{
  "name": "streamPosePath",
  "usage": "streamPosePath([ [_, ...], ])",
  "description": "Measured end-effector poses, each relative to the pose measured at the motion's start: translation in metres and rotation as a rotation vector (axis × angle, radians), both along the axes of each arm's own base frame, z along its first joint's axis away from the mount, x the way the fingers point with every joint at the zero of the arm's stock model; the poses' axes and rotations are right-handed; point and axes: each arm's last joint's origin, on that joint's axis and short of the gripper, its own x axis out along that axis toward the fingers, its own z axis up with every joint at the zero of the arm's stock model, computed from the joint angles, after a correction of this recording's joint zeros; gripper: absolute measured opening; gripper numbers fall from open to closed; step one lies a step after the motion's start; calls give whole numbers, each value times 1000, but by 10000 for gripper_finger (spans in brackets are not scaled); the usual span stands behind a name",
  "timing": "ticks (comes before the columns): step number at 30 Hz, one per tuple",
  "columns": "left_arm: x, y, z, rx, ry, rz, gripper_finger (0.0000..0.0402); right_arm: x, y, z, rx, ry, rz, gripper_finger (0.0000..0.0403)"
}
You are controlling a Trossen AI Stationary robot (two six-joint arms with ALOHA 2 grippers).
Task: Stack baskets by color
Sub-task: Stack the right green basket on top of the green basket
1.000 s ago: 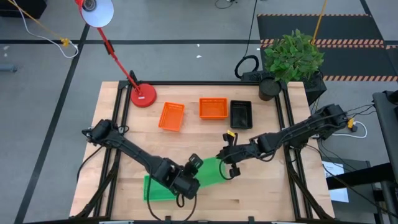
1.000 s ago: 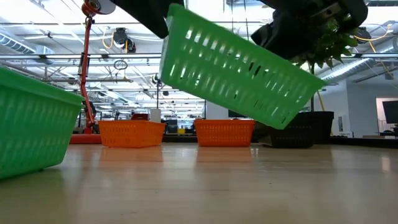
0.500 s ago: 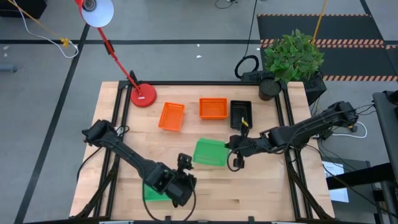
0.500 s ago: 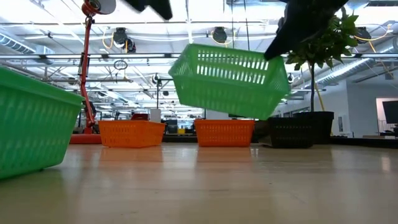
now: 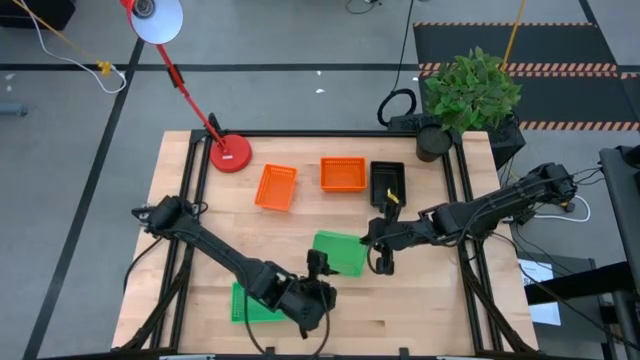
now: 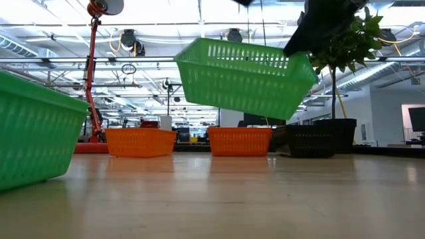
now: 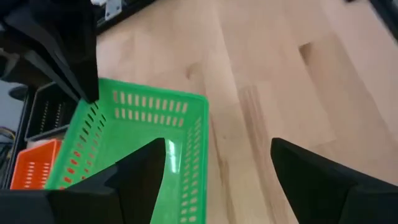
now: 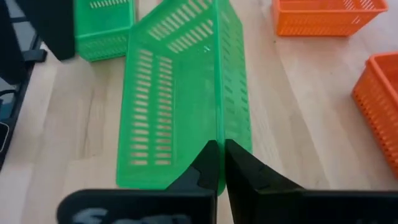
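Observation:
My left gripper is about to take hold of the basket's long side rim (image 5: 340, 273). Then it can stack the lifted green basket on the second green basket (image 5: 258, 302).
A green basket (image 5: 338, 252) hangs above the table's middle, with my right gripper (image 5: 371, 245) shut on it from the right. My left gripper (image 5: 320, 263) stands open at the basket's near-left corner; its fingers (image 7: 144, 174) are wide apart, and I see no touch. A second green basket (image 5: 250, 304) rests on its floor near the front edge. Two orange baskets (image 5: 276, 186) (image 5: 342, 173) and a black basket (image 5: 387, 183) stand in a row at the back. My right gripper pinches the far long wall (image 8: 219, 134) of the green basket near its right end, one finger inside and one outside. The fingers come from the table's right, slanting down, and lie along the wall. The basket (image 6: 242, 79) is lifted clear, opening up, slightly tilted.
A red lamp base (image 5: 230, 153) stands at the back left, its stem leaning out over the table's edge. A potted plant (image 5: 470, 90) stands past the back right corner. Bare wood (image 5: 420, 310) shows at the front right.
My left gripper has come off the green basket, drawn back toward the near edge, then moved right again beside it. My right gripper has carried the basket up and a little toward the far edge. It has rolled the basket from a steep tilt to nearly level.

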Motion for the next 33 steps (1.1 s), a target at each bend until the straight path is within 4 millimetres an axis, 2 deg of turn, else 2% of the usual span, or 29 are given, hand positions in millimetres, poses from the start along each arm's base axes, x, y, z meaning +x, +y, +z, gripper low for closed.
streamPosePath([
  [7,15,12,-23,-57,34,106,292,4,-6,3,-13,-43,0,10],
  [10,18,15,-29,-57,51,128,276,6,-10,4,-21,-44,-5,12],
  [13,18,20,-36,-42,91,158,247,6,-13,3,-14,-39,2,13],
  [17,17,29,-36,-16,110,195,207,7,-15,3,-10,-34,27,14],
  [24,16,31,-38,8,156,163,141,8,-18,4,-26,-39,33,14],
  [33,11,35,-40,40,216,163,25,10,-17,6,-6,-65,52,15],
])
